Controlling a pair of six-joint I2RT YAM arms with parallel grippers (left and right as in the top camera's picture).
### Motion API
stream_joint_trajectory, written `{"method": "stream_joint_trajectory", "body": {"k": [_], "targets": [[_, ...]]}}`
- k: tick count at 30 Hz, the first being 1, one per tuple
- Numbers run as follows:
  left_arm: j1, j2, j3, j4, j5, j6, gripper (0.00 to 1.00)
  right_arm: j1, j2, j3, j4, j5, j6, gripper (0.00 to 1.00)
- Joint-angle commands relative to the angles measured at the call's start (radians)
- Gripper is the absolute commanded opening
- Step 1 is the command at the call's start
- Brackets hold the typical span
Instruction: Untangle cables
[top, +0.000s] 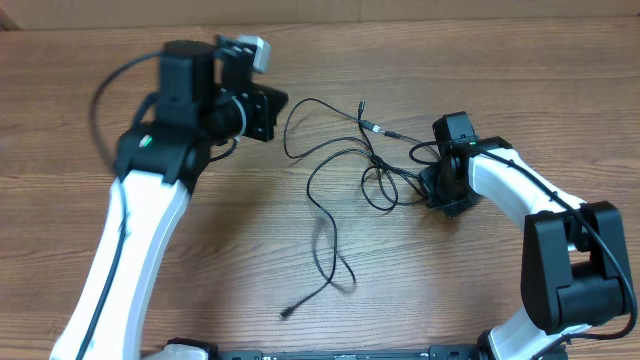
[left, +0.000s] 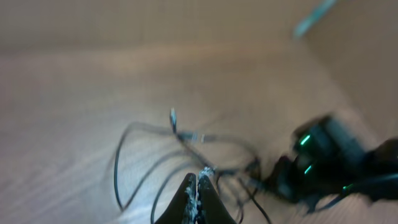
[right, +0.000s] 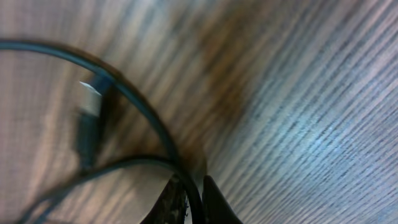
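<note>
My right gripper can open: the cable nearly meets the wooden tabletop.
Thin black cables (top: 345, 160) lie tangled on the wooden table's middle, with one tail ending in a plug at the front (top: 287, 314). My right gripper (top: 430, 188) is at the tangle's right end, low on the table. In the right wrist view its jaws (right: 194, 198) are shut on a cable strand (right: 155, 134), and a plug with a silvery tip (right: 89, 102) lies nearby. My left gripper (top: 276, 104) is above the table left of the tangle. Its jaws (left: 198, 185) are shut and empty, with the cables (left: 149, 171) beyond them.
The wooden table (top: 480, 310) fills the view. The right arm's dark wrist with green lights (left: 323, 158) shows in the left wrist view. A thick black robot wire (top: 105, 95) loops beside the left arm.
</note>
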Motion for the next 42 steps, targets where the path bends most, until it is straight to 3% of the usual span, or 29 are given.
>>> {"method": "stream_joint_trajectory", "body": {"k": [1,2,3,4,5,6,11,14,18,19,23,26,27,34,38,40,42], "targets": [[0.001,-0.126,0.023,0.052,-0.226,-0.149,0.04,-0.006,-0.001,-0.015,0.006,0.016,0.000,0.08],[0.001,-0.146,0.023,0.057,-0.256,-0.147,0.04,-0.006,-0.001,-0.015,0.006,0.016,0.000,0.12],[0.000,-0.165,0.023,0.033,-0.266,-0.139,0.16,-0.006,-0.001,-0.015,0.006,0.016,-0.001,0.25],[-0.002,-0.159,0.023,-0.026,-0.264,-0.140,0.21,-0.006,-0.001,-0.015,0.001,0.014,-0.006,0.48],[-0.003,-0.152,0.023,-0.051,-0.264,-0.140,0.25,-0.006,-0.001,-0.015,-0.003,0.008,-0.035,0.63],[-0.008,-0.132,0.023,-0.108,-0.264,-0.140,0.40,-0.006,-0.001,-0.014,0.000,-0.004,-0.085,0.69],[-0.010,-0.012,0.023,-0.222,-0.212,-0.140,0.58,-0.006,-0.002,0.121,-0.088,-0.073,-0.377,0.64],[-0.032,0.121,0.023,-0.255,-0.129,-0.141,0.58,-0.006,-0.002,0.311,-0.212,-0.070,-0.513,0.66],[-0.079,0.281,0.023,-0.286,-0.125,-0.140,0.56,-0.006,-0.002,0.422,-0.254,-0.087,-0.663,0.77],[-0.087,0.314,0.023,-0.281,-0.126,-0.135,0.57,-0.006,-0.002,0.442,-0.254,-0.093,-0.690,0.87],[-0.084,0.411,0.023,-0.240,-0.194,-0.121,0.59,-0.004,-0.002,0.459,-0.238,-0.161,-0.689,0.86],[-0.076,0.460,0.023,-0.227,-0.290,-0.121,0.73,-0.004,-0.002,0.458,-0.242,-0.171,-0.689,0.88],[-0.074,0.476,0.023,-0.220,-0.317,-0.121,0.75,-0.004,-0.002,0.458,-0.233,-0.171,-0.690,0.94],[-0.055,0.523,0.023,-0.168,-0.323,-0.125,0.76,-0.004,-0.002,0.457,-0.066,-0.127,-0.729,1.00],[-0.054,0.533,0.023,-0.168,-0.336,-0.124,0.79,0.021,-0.002,0.457,-0.073,-0.166,-0.730,1.00],[-0.054,0.533,0.023,-0.165,-0.344,-0.125,0.97,0.035,-0.002,0.457,-0.108,-0.203,-0.731,1.00],[-0.054,0.533,0.023,-0.165,-0.344,-0.125,0.98,0.048,-0.002,0.457,-0.151,-0.254,-0.734,0.98]]}}
